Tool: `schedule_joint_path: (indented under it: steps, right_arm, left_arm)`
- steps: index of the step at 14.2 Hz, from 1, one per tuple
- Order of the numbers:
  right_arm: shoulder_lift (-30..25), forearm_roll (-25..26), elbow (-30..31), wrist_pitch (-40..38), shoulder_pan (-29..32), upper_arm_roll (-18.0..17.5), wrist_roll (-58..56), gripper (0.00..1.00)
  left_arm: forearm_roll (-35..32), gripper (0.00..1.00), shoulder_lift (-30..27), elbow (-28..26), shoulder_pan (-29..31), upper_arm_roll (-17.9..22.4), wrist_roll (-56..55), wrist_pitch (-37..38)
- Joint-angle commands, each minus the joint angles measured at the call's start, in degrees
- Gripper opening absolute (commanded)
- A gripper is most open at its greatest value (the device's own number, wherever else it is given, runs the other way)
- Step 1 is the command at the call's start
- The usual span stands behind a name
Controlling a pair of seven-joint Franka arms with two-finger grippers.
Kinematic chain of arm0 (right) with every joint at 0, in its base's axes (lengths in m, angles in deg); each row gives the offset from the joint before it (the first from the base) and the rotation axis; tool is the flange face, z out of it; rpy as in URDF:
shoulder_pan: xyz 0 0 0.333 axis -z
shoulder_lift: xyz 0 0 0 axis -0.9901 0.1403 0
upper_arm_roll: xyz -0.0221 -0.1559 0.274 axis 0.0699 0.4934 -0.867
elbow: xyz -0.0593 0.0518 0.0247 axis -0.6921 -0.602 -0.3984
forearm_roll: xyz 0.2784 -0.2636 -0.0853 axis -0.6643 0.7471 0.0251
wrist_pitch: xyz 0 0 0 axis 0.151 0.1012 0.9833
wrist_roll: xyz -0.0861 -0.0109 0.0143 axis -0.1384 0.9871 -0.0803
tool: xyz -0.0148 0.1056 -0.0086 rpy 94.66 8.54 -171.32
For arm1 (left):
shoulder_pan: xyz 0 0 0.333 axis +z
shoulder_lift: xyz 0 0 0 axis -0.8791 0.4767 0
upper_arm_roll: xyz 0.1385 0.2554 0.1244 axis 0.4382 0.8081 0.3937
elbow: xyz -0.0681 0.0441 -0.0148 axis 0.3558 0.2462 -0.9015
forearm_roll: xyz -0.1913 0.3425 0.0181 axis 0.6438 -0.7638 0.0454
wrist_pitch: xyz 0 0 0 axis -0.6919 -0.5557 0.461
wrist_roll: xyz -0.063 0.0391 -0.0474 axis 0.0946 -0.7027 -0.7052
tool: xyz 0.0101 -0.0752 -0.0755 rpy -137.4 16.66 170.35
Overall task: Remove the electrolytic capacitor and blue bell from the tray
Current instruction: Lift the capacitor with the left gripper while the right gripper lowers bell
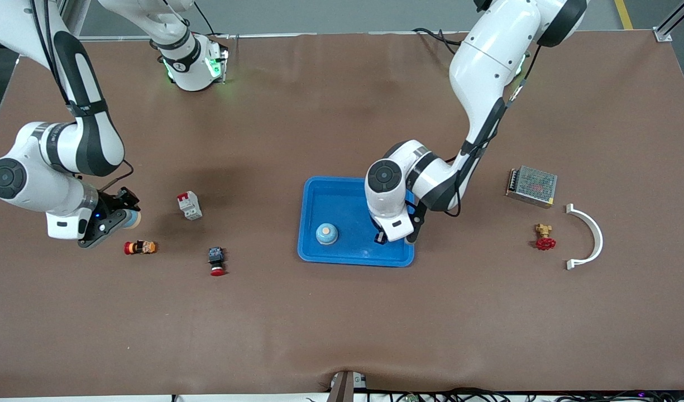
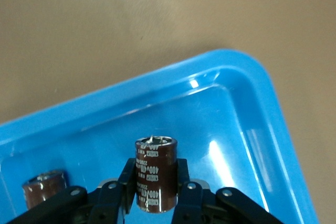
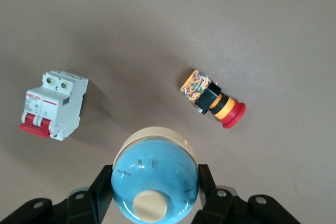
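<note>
The bell (image 3: 155, 177) hangs above the table beside the circuit breaker and would drop if I opened now, so my right gripper should lower it about 12 cm first, then let go.
My left gripper (image 1: 395, 233) is over the blue tray (image 1: 314, 192), at the end toward the left arm. In the left wrist view it (image 2: 155, 184) is shut on a dark brown capacitor (image 2: 156, 171), held on its side over the tray floor (image 2: 220, 129). A second brown cylinder shape (image 2: 45, 187) shows beside it; I cannot tell if it is a reflection. My right gripper (image 1: 118, 215) is shut on a light blue bell (image 1: 132, 219) with a cream button, seen in the right wrist view (image 3: 155, 179) low over the table. Another blue bell (image 1: 326, 233) sits in the tray.
Near the right gripper lie a white-and-red circuit breaker (image 1: 189, 205), an orange-and-red stop button (image 1: 140, 247) and a red push button (image 1: 216, 261). Toward the left arm's end are a metal power supply (image 1: 532, 186), a red valve (image 1: 544, 237) and a white curved piece (image 1: 590, 234).
</note>
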Motion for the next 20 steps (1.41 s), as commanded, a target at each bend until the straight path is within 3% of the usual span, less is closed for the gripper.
schedule_joint_path:
  steps: [1,10,20]
  right_arm:
    - [-1.8,1.2,3.5,2.4,1.8,-1.0,-0.9,0.45]
    - [-0.6,1.2,11.8,15.3,4.6,-1.1,-4.4,0.45]
    - [2.5,1.0,16.5,24.8,4.5,-1.2,-4.3,0.45]
  left_arm:
    - [-0.3,0.0,-3.2,-0.5,0.3,-0.1,6.2,4.5]
    - [5.4,0.0,-12.6,-1.8,5.2,-0.5,36.1,18.4]
    - [5.4,0.0,-23.6,-14.3,14.2,-0.7,58.2,17.2]
